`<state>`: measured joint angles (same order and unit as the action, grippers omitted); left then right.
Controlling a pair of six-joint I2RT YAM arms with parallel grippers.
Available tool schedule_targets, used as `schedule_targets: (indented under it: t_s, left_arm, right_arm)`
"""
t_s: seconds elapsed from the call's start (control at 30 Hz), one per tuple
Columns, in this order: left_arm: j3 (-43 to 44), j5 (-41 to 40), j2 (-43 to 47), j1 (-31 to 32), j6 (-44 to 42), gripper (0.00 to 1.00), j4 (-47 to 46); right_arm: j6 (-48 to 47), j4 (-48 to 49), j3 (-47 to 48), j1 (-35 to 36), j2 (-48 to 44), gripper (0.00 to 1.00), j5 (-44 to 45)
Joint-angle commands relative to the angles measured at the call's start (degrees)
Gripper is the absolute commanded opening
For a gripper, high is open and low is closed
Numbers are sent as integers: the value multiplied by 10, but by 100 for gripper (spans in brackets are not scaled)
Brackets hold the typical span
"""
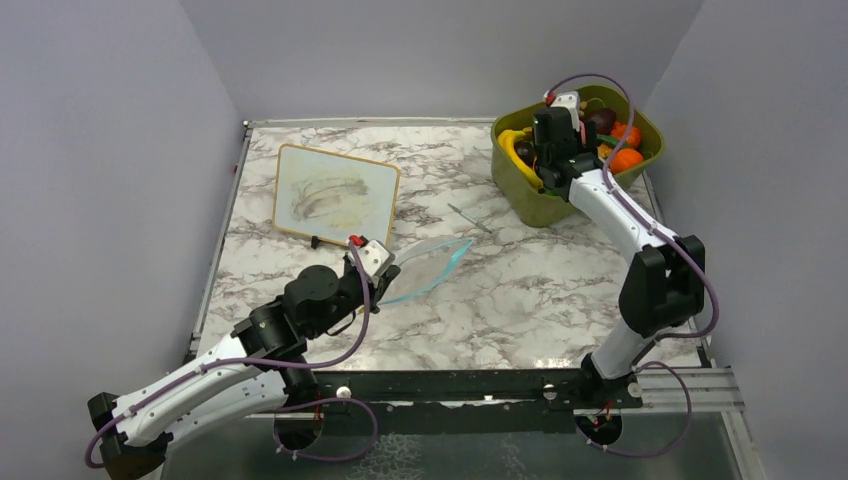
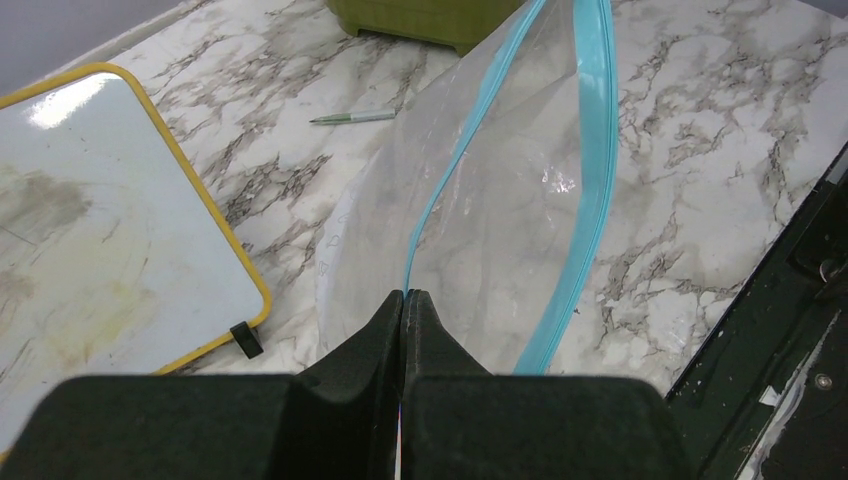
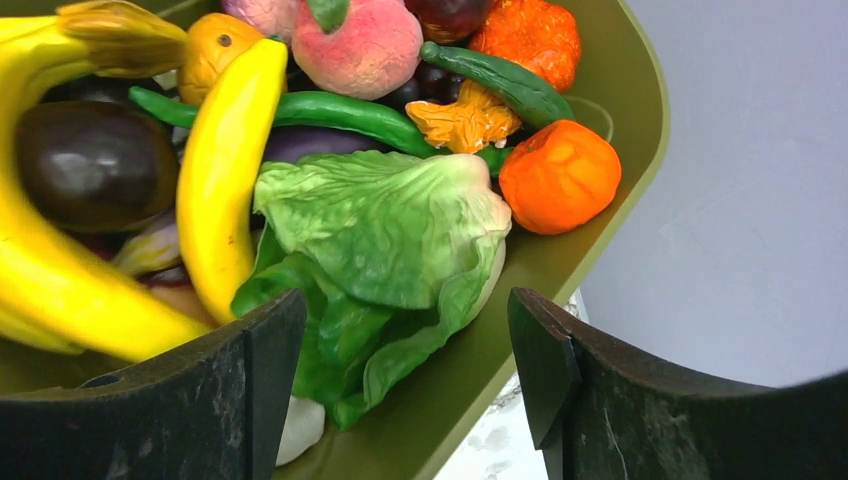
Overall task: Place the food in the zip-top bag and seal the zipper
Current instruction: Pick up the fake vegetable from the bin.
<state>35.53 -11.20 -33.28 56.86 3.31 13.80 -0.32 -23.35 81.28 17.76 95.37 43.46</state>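
Note:
My right gripper will next grab the lettuce by its leafy edge, so the body of the lettuce stays free to go first into the zip-top bag's opening.
The clear zip-top bag rests on the table, held open end up by my left gripper, which is shut on one lip of its mouth. The teal zipper splits into two strands, so the mouth gapes open. The food lies in the olive-green tub: a green lettuce, yellow bananas, an orange piece and several others. My right gripper hovers over the tub, open, just above the lettuce. One finger is inside the tub and the other is beyond its rim. Nothing is held between them.
A yellow-framed white board lies at the back left, close to the bag. A thin pen rests between the board and the tub. Grey walls close in on three sides, and a black rail runs along the near edge.

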Motion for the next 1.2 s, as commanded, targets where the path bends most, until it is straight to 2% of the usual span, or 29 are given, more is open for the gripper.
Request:
schedule_targets:
  t_s: [0.0, 0.3, 0.63, 0.7, 0.8, 1.0, 1.07, 1.17]
  left_arm:
    - [-5, 18, 7, 1, 5, 0, -9]
    - [-7, 13, 11, 1, 3, 0, -9]
    - [-4, 11, 2, 1, 4, 0, -5]
    - [-5, 11, 4, 1, 4, 0, -5]
    - [-5, 11, 5, 1, 3, 0, -6]
    - [-5, 10, 4, 1, 1, 0, -5]
    - [-5, 8, 4, 1, 0, 0, -4]
    - [-6, 5, 9, 1, 1, 0, -5]
  right_arm:
    - [-26, 26, 32, -10, 39, 75, 39]
    - [-1, -18, 32, -21, 71, 74, 27]
    - [14, -60, 50, -33, 91, 57, 36]
    - [20, -70, 55, -33, 94, 50, 41]
    - [26, -72, 57, -33, 85, 32, 35]
    - [30, -68, 47, -33, 46, 6, 23]
    - [30, -69, 44, -32, 33, 1, 20]
    - [32, -73, 41, -30, 9, 1, 9]
